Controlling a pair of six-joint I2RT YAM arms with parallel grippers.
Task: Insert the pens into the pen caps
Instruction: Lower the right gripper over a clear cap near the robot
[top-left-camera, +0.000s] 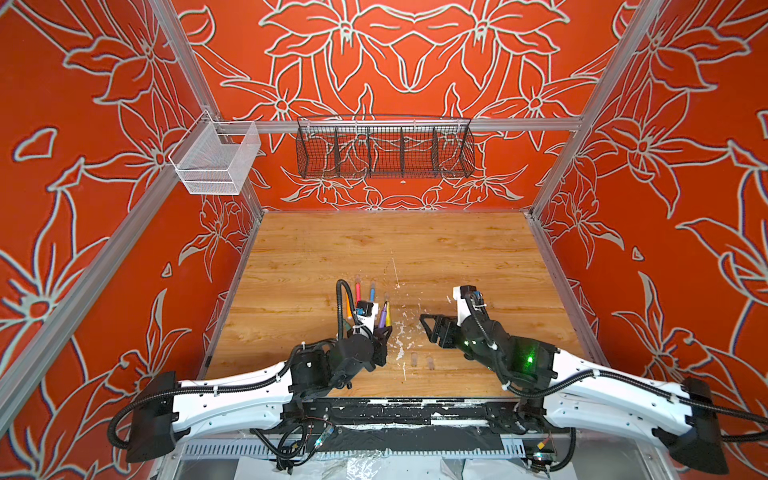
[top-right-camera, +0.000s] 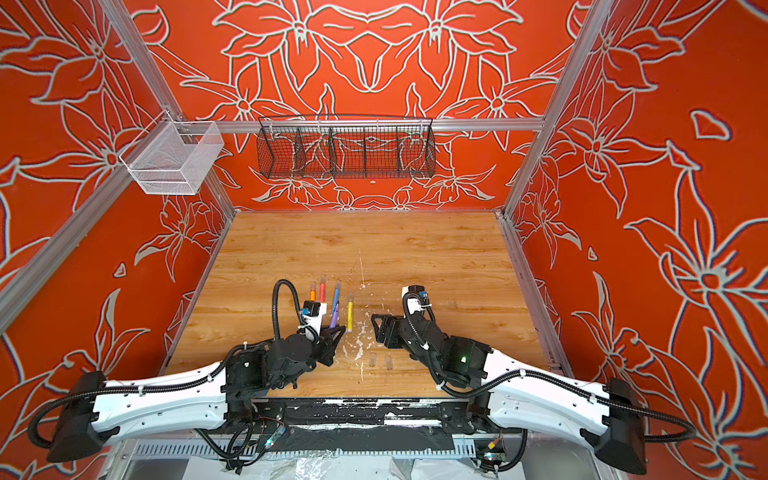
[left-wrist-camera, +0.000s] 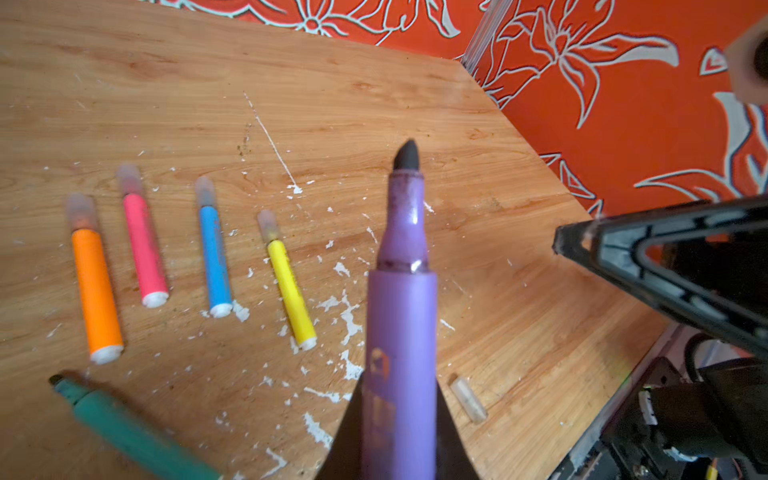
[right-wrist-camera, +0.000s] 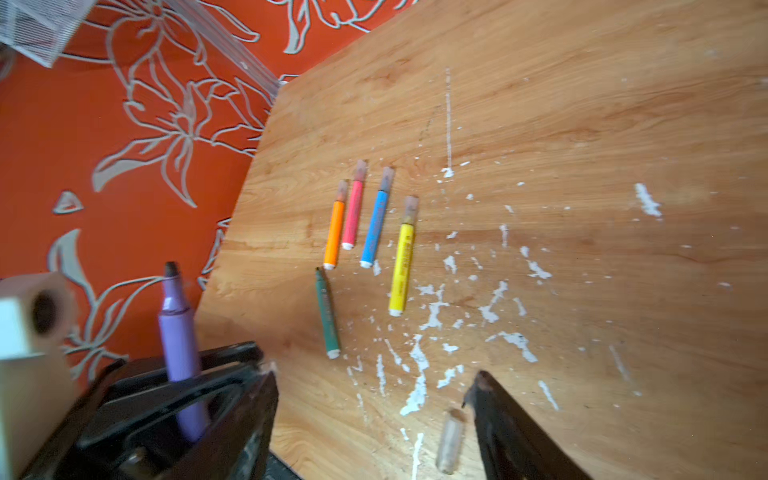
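The loose pen cap needs to take the purple pen's tip, so my right gripper will grip the cap across its sides next. The cap's open end stays free that way.
My left gripper (left-wrist-camera: 399, 388) is shut on the purple pen (left-wrist-camera: 401, 311), which has a bare dark tip pointing away from the wrist; it also shows in both top views (top-left-camera: 382, 314) (top-right-camera: 334, 318). The green pen (right-wrist-camera: 328, 316) lies uncapped on the table. Orange (right-wrist-camera: 334, 235), pink (right-wrist-camera: 353, 216), blue (right-wrist-camera: 374, 226) and yellow (right-wrist-camera: 401, 266) pens lie in a row, each wearing a cap. My right gripper (right-wrist-camera: 374, 374) hangs open just above the table, with a loose pen cap (right-wrist-camera: 451, 440) lying beside one finger. Two loose caps (top-left-camera: 414, 359) (top-left-camera: 430, 363) show in a top view.
White paint-like flecks (right-wrist-camera: 432, 307) are scattered over the wooden table (top-left-camera: 457, 257). A black wire basket (top-left-camera: 384, 151) hangs on the back rail and a white mesh basket (top-left-camera: 216, 160) on the left side rail. Red patterned walls close in three sides.
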